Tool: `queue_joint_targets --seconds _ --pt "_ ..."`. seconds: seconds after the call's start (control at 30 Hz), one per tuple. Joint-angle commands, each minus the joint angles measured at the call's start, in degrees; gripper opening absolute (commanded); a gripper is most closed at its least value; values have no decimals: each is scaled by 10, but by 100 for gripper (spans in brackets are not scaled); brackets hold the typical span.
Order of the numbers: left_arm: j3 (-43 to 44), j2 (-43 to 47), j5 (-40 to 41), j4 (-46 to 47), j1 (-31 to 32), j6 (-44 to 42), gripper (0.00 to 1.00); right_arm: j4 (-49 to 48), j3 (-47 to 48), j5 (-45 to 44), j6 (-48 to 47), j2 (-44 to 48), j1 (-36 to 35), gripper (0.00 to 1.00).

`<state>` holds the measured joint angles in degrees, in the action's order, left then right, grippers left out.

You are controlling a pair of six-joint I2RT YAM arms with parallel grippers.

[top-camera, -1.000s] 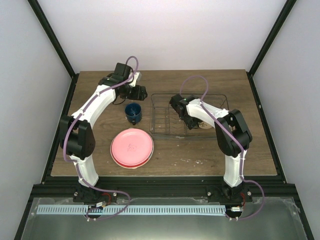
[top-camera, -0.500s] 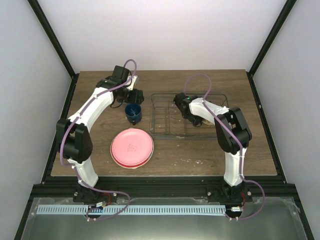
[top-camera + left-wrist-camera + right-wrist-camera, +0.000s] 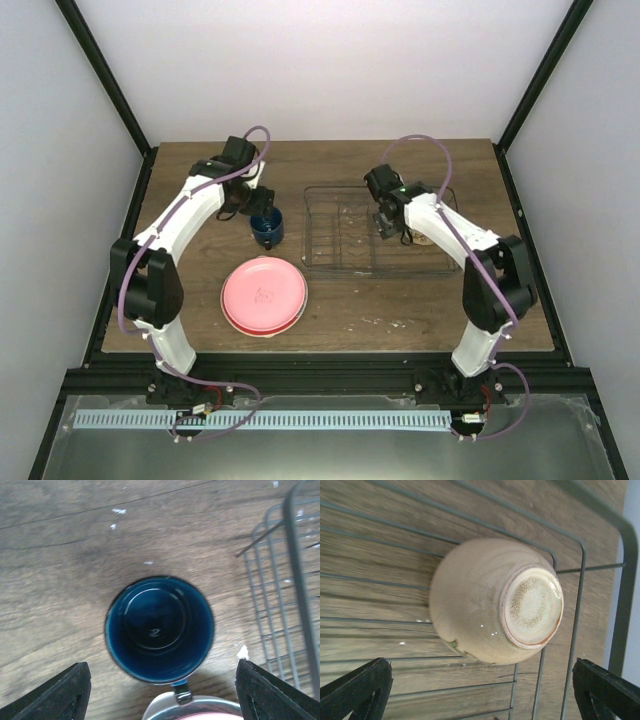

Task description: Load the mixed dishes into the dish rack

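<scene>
I should next grab the dark blue mug with my left gripper by its rim (image 3: 110, 624), so the mug's handle and base stay free for my right gripper.
The dark blue mug (image 3: 266, 229) stands upright on the table, left of the dish rack (image 3: 345, 262). My left gripper (image 3: 250, 207) is open just above it. In the left wrist view the mug (image 3: 159, 628) sits ahead of the spread fingers (image 3: 65, 690), handle towards the pink plate (image 3: 264, 292). That plate tops a stack; a pale rim (image 3: 165, 702) and a red edge show under it. The small cream bowl (image 3: 495, 600) lies upside down inside the rack (image 3: 580, 580). My right gripper (image 3: 385, 222) is open above it, not touching.
The wire rack's left wall (image 3: 295, 580) stands close to the right of the mug. The plate stack lies near the table's front, left of centre. Black frame posts and pale walls border the wooden table (image 3: 400, 310).
</scene>
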<state>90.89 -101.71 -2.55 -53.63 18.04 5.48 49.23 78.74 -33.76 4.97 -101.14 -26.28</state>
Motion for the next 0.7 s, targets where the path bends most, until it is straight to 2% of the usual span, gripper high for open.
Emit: queue_joint_targets --seconds 0.0,0.2,0.43,0.67 --pt "8 -11 65 -42 -16 1 81 2 25 103 -36 48 -10 100" --pt "-6 -40 60 -41 -36 12 81 3 63 206 -40 79 -17 100" --pt "-11 -80 19 -12 -38 26 79 5 108 268 -9 68 -17 100" --pt "4 -114 -10 5 -38 30 74 -15 112 326 9 70 -17 100"
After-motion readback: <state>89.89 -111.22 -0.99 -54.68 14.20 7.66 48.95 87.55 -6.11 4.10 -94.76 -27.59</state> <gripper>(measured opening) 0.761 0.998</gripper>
